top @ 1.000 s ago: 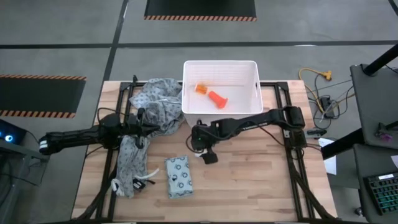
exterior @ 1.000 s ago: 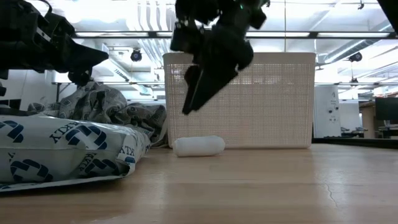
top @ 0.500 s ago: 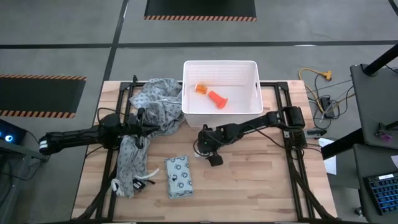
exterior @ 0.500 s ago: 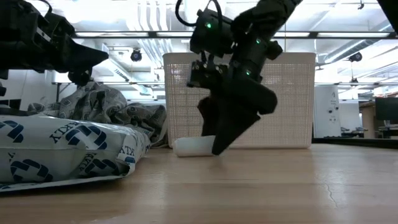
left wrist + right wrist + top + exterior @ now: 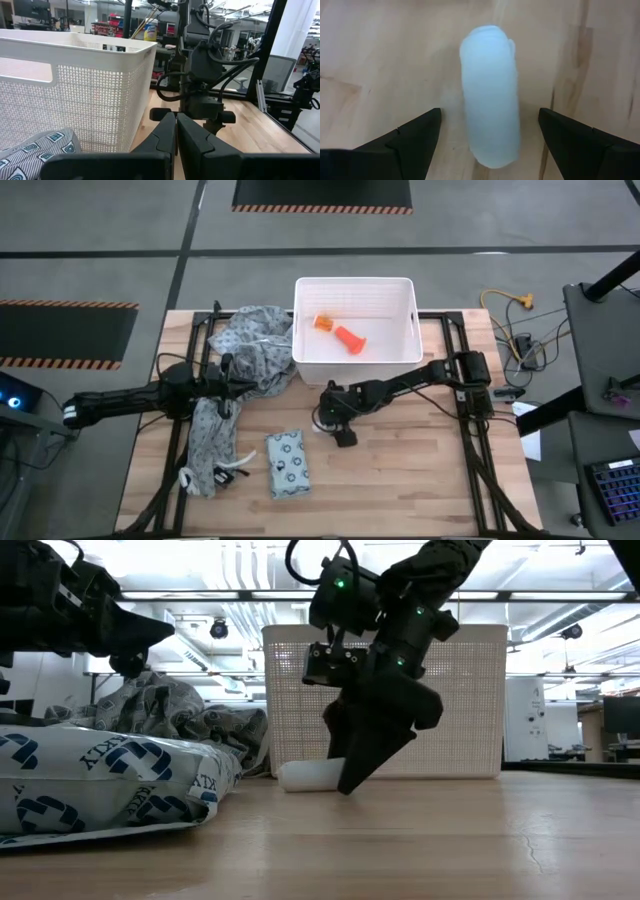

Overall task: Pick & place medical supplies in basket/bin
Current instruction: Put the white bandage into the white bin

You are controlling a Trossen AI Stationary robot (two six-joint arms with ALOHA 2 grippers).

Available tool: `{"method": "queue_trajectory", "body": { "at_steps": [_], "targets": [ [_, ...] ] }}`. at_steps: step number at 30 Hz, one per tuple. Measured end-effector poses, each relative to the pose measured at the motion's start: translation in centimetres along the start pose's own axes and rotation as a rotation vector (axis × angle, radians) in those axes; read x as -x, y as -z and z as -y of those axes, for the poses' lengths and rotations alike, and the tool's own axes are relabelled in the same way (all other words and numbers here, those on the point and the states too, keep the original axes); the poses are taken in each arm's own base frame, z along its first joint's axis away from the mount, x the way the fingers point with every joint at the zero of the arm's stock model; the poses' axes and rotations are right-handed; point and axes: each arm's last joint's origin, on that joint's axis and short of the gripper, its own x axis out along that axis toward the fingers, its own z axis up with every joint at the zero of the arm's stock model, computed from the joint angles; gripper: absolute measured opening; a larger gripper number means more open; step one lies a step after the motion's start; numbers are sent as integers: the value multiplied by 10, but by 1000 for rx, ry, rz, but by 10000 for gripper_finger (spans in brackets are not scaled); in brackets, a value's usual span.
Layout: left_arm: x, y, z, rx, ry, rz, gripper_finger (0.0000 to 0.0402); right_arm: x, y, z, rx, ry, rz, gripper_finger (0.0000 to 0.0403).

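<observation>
The white roll needs to go in the bin, so my right gripper should next pick it up by its wrapped middle (image 5: 490, 105).
A small white roll (image 5: 490, 95) lies on its side on the wooden table, just in front of the white perforated bin (image 5: 400, 358). My right gripper (image 5: 490, 132) is open and points down over the roll, one finger on either side, clear of it. In the low view its fingertips (image 5: 352, 780) reach nearly to the table beside the roll (image 5: 305, 775). An orange tapered piece (image 5: 350, 338) and a smaller orange item (image 5: 323, 322) lie inside the bin. The pale-green packet (image 5: 287, 463) lies flat near the table's near edge. My left gripper (image 5: 176, 131) is shut, hovering over patterned cloth (image 5: 250, 345).
The crumpled patterned cloth covers the table's left part and runs down in a strip (image 5: 208, 445) toward the near edge, with small white bits (image 5: 232, 470) beside it. The bin's near wall (image 5: 450, 700) stands right behind the right gripper. Bare wood lies to the right.
My right gripper has come down from about the bin's mid-height to table level, shifting slightly toward the near edge, and now stands astride the white roll. The roll, packet, cloth and left arm have kept still.
</observation>
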Motion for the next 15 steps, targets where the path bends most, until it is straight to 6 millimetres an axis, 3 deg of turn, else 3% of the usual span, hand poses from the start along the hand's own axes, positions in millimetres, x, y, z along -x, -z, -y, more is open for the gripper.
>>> {"method": "queue_trajectory", "body": {
  "at_steps": [4,15],
  "targets": [
    [0,0,0,0,0,0,0,0,0,1,-28,32,0,311],
    [0,0,0,0,0,0,0,1,-2,1,-40,48,6,202]
  ]
}}
